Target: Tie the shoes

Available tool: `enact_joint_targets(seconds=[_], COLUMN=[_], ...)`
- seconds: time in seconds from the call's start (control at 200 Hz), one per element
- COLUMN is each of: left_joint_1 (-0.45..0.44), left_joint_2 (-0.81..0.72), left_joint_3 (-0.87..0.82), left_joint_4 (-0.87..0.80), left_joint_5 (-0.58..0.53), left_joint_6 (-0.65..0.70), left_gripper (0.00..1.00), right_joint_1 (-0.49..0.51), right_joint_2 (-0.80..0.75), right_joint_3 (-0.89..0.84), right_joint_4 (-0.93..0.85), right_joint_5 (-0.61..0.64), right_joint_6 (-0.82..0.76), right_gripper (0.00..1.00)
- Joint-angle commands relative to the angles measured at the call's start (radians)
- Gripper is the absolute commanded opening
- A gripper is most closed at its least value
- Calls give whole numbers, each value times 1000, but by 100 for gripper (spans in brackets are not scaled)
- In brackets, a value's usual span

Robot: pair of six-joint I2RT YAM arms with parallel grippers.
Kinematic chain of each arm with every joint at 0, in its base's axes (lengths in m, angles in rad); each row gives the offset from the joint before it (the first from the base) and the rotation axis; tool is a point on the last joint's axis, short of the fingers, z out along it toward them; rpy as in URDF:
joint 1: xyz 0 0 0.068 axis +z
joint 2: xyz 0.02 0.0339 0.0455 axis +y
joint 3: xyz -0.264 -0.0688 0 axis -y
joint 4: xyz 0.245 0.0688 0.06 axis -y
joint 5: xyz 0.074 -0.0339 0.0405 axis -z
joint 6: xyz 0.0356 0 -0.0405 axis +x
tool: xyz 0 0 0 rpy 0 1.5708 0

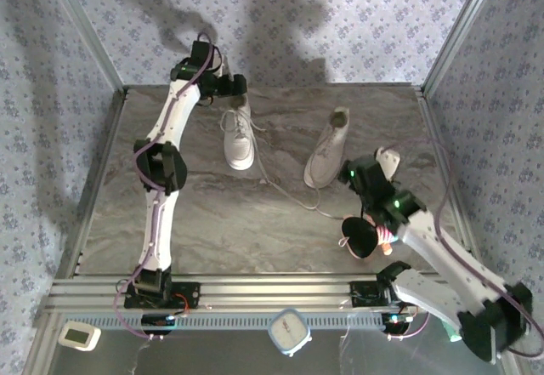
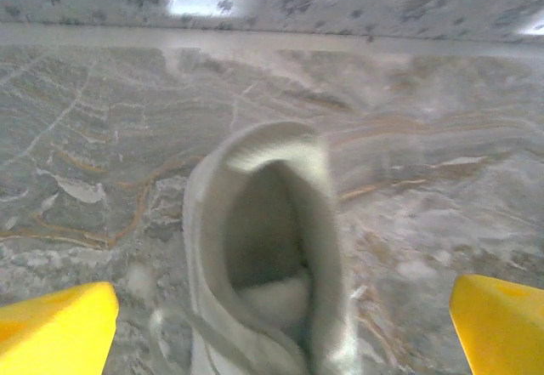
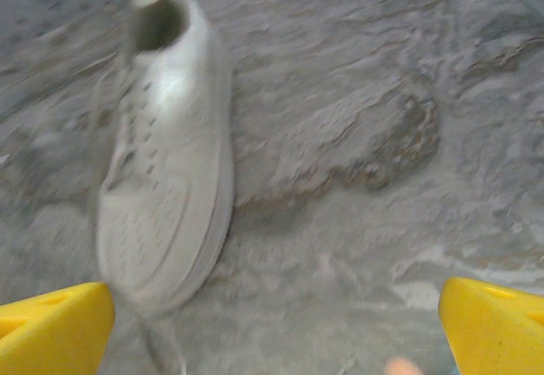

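Note:
The laces should stay free to tie, so I should next grab the nearer shoe with my right gripper by its opening's rim near the shoe's heel (image 1: 341,112).
Two white shoes lie on the marble table, toes toward the arms. The left shoe (image 1: 240,137) has its dark opening (image 2: 263,230) right under my left gripper (image 1: 232,86), whose yellow fingertips (image 2: 55,328) stand wide apart on either side of the heel, open and holding nothing. The right shoe (image 1: 329,148) lies left of and beyond my right gripper (image 1: 378,167). In the right wrist view this shoe (image 3: 166,179) sits upper left, outside the open jaws, and only bare table lies between the yellow fingertips (image 3: 497,324). Loose white laces (image 1: 265,171) trail across the table.
A small black-and-pink plush toy (image 1: 365,237) sits by the right arm near the front edge. Metal frame posts and patterned fabric walls (image 1: 476,69) close in the marble table (image 1: 212,222) at the back and sides.

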Motion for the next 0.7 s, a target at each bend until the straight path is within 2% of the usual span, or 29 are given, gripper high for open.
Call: enact_joint_targets(seconds=[0.0,0.155,0.265,0.495,0.695], left_joint_1=[-103,-210,-311,-437,-455], left_joint_2=[-317,-647,-804,-982,-1139], left_joint_3=[-258,-821,-1112,-1435,-1638], left_joint_4=[195,553,732,845,879], left_joint_5=[-78,-135,-216,-264,-292], left_joint_6=[32,-44,-65,-123,-138], left_gripper=[100,100,99,100,100], right_joint_1=[-106,-235,-296,-344,-348], right_joint_2=[164,432,590,900,1067], right_joint_3=[137,368,526,818,969], right_joint_4=[58,39,21,-105,-183], right_joint_5=[-102,-255,-338,-454,-462], right_joint_6=[-26,-70,-78,-106,-127], right_gripper=[97,89,79,69,67])
